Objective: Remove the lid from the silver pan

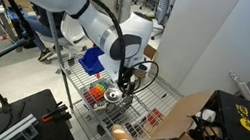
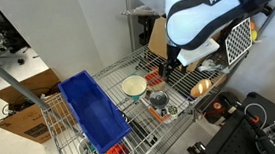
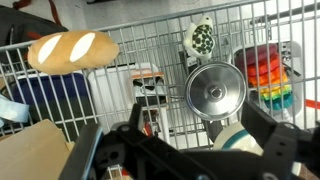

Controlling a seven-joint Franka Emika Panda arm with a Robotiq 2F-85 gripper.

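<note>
My gripper should next grab the lid's small centre knob from above. Then it can lift the lid away and take it off the silver pan.
The round shiny lid [image 3: 215, 88] with a small knob at its centre lies on the silver pan, which stands on the wire rack. In the wrist view the lid hides the pan's body. The covered pan shows in both exterior views [image 1: 113, 95] [image 2: 160, 101]. My gripper [image 3: 197, 122] is open and empty above the rack. Its two dark fingers stand either side of the lid's near edge and do not touch it. The gripper also shows in both exterior views [image 1: 126, 83] [image 2: 173, 62], hovering just above the pan.
A white bowl with a greenish outside [image 3: 243, 140] [image 2: 134, 85] sits next to the pan. A bread loaf [image 3: 73, 50], a rainbow-coloured toy [image 3: 265, 68] and a blue bin [image 2: 93, 113] also stand on the wire rack [image 3: 120, 50].
</note>
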